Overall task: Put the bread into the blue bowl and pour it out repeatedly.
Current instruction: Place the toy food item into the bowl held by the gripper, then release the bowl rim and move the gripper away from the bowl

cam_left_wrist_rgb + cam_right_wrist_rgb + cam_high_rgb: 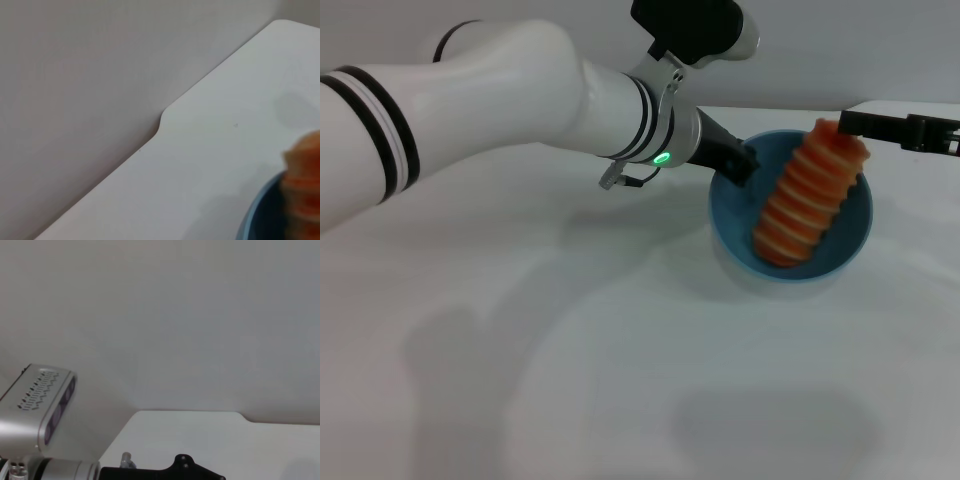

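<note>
The near side of the bowl is still above its shadow, so it's too early to let go. My left gripper should stay closed on the blue bowl and move it about 7 cm back toward my base and about 4 cm down first, until the bottom of the bowl rests on the table.
The blue bowl (790,262) is at the right of the white table (620,380). My left gripper (738,160) is shut on its far-left rim. The bread (808,195), orange-brown with pale ridges, stands tilted inside the bowl, its lower end on the bowl's floor and its upper end above the far rim. My right gripper (847,124) reaches in from the right and holds that upper end. The left wrist view shows a piece of the bowl rim (254,215) and the bread (302,185).
The table's far edge with a notch (162,122) runs along a plain wall. The right wrist view shows the left arm's silver wrist (37,410) and black gripper body (185,471) over the table's back edge.
</note>
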`<state>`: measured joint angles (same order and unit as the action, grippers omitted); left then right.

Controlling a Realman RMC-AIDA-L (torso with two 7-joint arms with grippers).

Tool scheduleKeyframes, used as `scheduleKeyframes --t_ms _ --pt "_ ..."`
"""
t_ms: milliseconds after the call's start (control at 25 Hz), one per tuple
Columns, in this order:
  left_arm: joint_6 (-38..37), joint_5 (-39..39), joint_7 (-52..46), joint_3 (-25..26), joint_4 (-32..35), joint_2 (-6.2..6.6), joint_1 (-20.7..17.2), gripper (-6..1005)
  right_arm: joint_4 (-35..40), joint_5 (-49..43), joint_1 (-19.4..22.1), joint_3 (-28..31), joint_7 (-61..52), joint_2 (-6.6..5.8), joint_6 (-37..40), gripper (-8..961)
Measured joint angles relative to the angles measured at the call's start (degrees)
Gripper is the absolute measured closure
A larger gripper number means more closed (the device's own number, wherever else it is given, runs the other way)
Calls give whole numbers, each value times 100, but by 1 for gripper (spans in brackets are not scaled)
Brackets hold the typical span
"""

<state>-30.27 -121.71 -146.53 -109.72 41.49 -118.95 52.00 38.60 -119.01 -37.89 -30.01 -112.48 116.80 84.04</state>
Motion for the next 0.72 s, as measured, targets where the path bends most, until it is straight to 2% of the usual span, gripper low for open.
scheduleKeyframes --t_ms 240,440,560,720 --pt "-153 13 -16 35 -17 15 -34 1000 82 452 158 51 51 2 46 656" --pt "-860 16 -355 50 -56 44 20 999 607 1272 649 74 110 -7 28 539" --pt "-871 29 -374 10 -54 16 -18 1000 721 1565 891 84 292 1 -35 535" --pt "-678 492 -373 -401 -52 -10 -75 1000 627 1639 1007 73 347 2 -179 530"
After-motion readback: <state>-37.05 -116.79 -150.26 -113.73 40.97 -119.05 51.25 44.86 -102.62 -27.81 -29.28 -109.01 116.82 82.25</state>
